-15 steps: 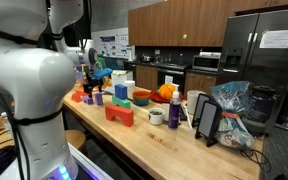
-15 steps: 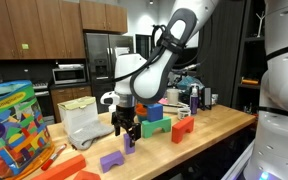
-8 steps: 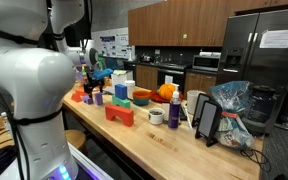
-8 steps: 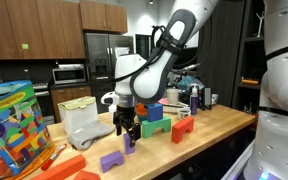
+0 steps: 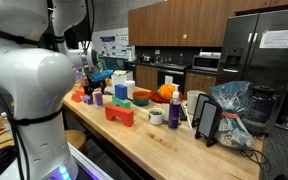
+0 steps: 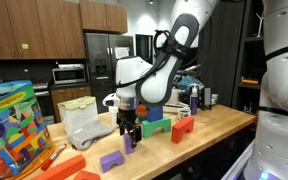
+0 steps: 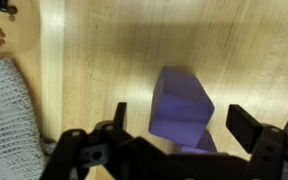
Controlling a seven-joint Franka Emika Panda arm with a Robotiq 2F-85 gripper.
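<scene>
The robot's gripper is ready to close on the upright purple block, which has its upper end [image 7: 181, 115] between the gripper's fingers. The gripper needs to close. Closing now would catch the block.
My gripper [image 6: 129, 124] hangs open just above an upright purple block [image 6: 129, 141] on the wooden counter [image 6: 219, 128]. In the wrist view the purple block [image 7: 181, 104] lies between my two fingers [image 7: 181, 122], with a gap on each side, so nothing is held. A second purple piece shows just behind it at the bottom of that view. In an exterior view my gripper [image 5: 91, 82] is at the far left end of the counter over the purple block [image 5: 97, 98].
Nearby lie another purple block [image 6: 111, 160], a red arch block [image 6: 183, 128], a green block [image 6: 155, 127] with a blue block [image 6: 152, 112] on it, and orange blocks [image 6: 69, 165]. A grey-white cloth bag [image 6: 84, 121] and a colourful toy box [image 6: 14, 122] stand beyond.
The arm's wrist and elbow have shifted slightly. The gripper stays open over the purple block, and the block has not moved.
</scene>
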